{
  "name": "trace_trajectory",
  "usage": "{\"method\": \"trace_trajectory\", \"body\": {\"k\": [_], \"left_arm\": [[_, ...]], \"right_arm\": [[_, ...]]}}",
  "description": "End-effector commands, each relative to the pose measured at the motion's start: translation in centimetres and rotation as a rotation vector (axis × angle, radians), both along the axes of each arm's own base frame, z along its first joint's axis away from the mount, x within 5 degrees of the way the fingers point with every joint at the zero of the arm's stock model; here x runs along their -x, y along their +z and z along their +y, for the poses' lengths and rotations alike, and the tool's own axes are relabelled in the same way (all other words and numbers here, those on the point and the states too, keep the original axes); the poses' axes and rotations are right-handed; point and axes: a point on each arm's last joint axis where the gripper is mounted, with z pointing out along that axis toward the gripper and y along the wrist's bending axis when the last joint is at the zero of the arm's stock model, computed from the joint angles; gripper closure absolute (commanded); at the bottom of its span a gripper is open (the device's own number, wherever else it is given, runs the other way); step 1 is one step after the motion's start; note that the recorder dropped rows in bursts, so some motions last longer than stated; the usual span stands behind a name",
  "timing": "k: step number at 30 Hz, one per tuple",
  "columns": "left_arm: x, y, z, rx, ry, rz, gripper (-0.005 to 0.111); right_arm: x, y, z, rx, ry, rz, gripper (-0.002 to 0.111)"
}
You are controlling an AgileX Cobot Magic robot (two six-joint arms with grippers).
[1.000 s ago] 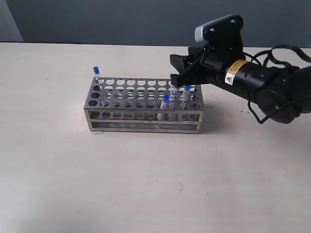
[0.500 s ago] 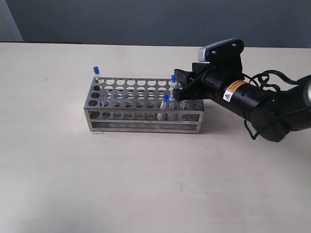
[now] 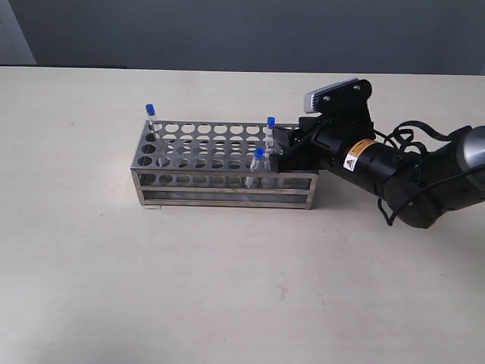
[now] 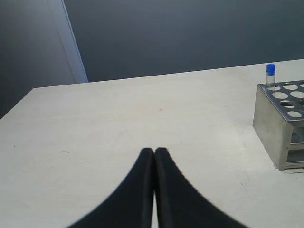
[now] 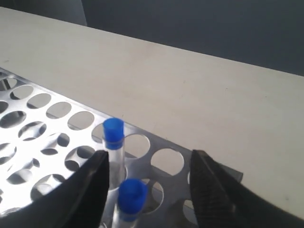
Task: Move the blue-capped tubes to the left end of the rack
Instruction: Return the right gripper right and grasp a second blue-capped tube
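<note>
My fingers reach down beside the blue cap of the near tube and closing now would catch the tube, so it is time for my right gripper to close on it.
The steel rack stands mid-table. Three blue-capped tubes show in it: one at its far left back corner, one at the back right and one in the front row. My right gripper is low over the rack's right end and hides whatever stands there. In the right wrist view it is open, with one blue-capped tube between its fingers, close to one finger, not pinched. A second tube rises just beyond that fingertip. My left gripper is shut on nothing, well short of the rack.
The rack's plate has many vacant holes along its length. The pale table spreads wide around it, and a dark wall runs behind. The right arm's cables loop above the table at the right.
The right gripper has come down and moved left onto the rack's right end, still open. It now covers the tube that stood there. The tubes and the rack have not shifted.
</note>
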Motion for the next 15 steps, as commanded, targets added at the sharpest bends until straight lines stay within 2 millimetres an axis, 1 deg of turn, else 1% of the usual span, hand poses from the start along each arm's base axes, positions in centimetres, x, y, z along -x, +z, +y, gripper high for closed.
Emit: {"method": "trace_trajectory", "body": {"k": [1, 12, 13, 15], "left_arm": [[-0.05, 0.16, -0.05, 0.004, -0.008, -0.011, 0.106], [-0.05, 0.16, -0.05, 0.004, -0.008, -0.011, 0.106], [-0.05, 0.16, -0.05, 0.004, -0.008, -0.011, 0.106], [-0.05, 0.16, -0.05, 0.004, -0.008, -0.011, 0.106]], "right_arm": [[0.28, -0.33, -0.27, 0.010, 0.004, 0.003, 0.058], [0.28, -0.29, -0.22, 0.008, 0.009, 0.001, 0.058], [0.29, -0.30, -0.20, 0.010, 0.012, 0.001, 0.060], [0.31, -0.35, -0.22, 0.014, 0.011, 0.006, 0.067]]}}
